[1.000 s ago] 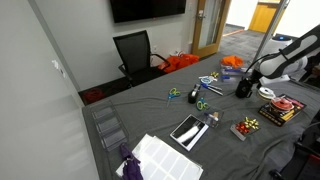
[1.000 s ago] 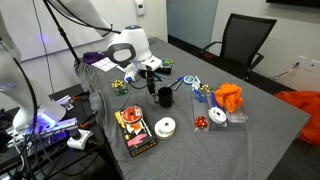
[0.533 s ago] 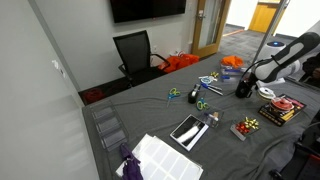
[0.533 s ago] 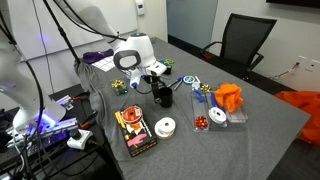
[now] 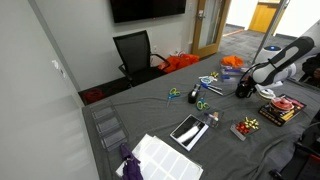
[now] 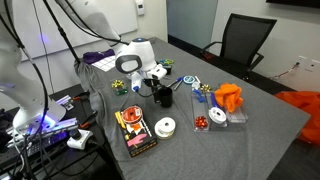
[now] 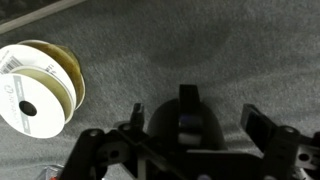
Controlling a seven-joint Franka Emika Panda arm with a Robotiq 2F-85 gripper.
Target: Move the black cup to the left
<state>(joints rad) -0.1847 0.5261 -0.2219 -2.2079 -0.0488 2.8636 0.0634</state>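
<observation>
My gripper should close on the black cup now, because its open fingers reach past the sides of the cup in the wrist view and the cup is between them.
The black cup [image 6: 164, 98] stands on the grey table [image 6: 260, 130]; it also shows in an exterior view [image 5: 243, 89]. My gripper [image 6: 156, 86] is low at the cup, reaching in from above. In the wrist view the cup [image 7: 165, 125] is a dark dome between the fingers of my gripper [image 7: 196, 120]. The jaws stand open on either side of it, and the cup is nearer the left finger [image 7: 135, 112]. I cannot tell whether a finger touches it.
A white ribbon spool [image 7: 35, 88] lies close beside the cup [image 6: 166, 126]. A red and black box [image 6: 134, 131], blue scissors [image 6: 189, 83], an orange cloth [image 6: 229, 97] and a black chair [image 6: 240, 40] are around. A tablet [image 5: 188, 130] and papers [image 5: 165, 158] lie nearer the wall.
My gripper has moved in closer to the black cup and now has its fingers around it. The cup has not moved.
</observation>
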